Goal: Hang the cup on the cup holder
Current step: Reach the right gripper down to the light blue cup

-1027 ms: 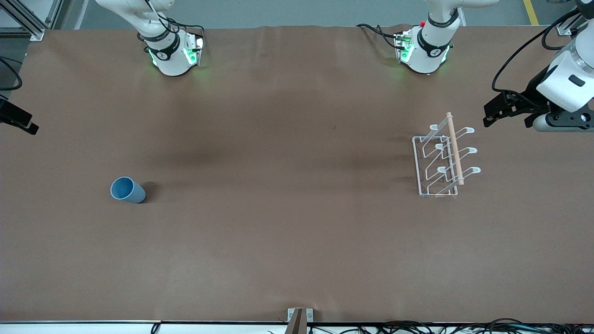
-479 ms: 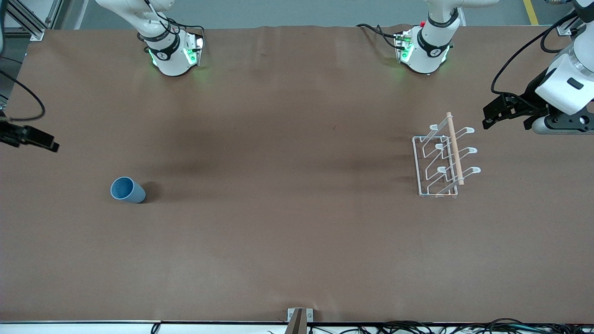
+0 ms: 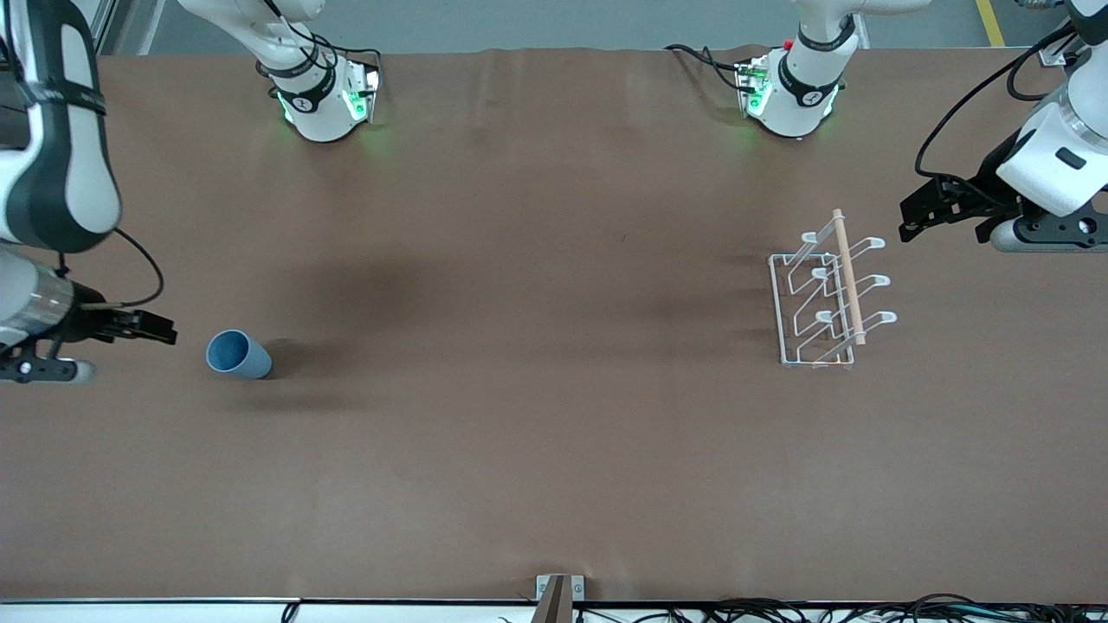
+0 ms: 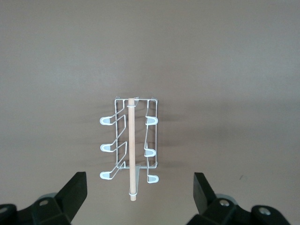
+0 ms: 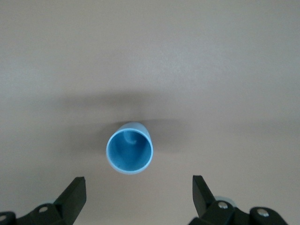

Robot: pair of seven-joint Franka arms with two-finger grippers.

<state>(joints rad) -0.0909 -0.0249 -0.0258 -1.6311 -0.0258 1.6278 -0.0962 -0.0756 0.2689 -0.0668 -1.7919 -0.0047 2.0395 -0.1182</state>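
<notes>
The light-blue cup will hang on the cup holder (image 3: 829,296), so the robot's right gripper will next grab the cup by its open rim (image 3: 215,351).
The light-blue cup (image 3: 238,355) rests on the brown table toward the right arm's end. Its open mouth faces the right wrist view, cup (image 5: 130,149). My right gripper (image 3: 164,331) is open well above the cup, holding nothing; both fingers (image 5: 75,193) stand wide apart. The white wire cup holder (image 3: 829,296) with its wooden rod stands toward the left arm's end, and shows whole as holder (image 4: 131,149). My left gripper (image 3: 909,216) hangs open and empty just past the holder, toward the table's end.
The two arm bases (image 3: 322,95) (image 3: 792,91) stand at the table's edge farthest from the front camera. A small bracket (image 3: 558,593) and cables lie along the nearest edge. Bare brown table spreads between cup and holder.
My right arm has swung in from the table's end toward the cup, its gripper now well above it. The left gripper has barely shifted. Cup and holder have not moved.
</notes>
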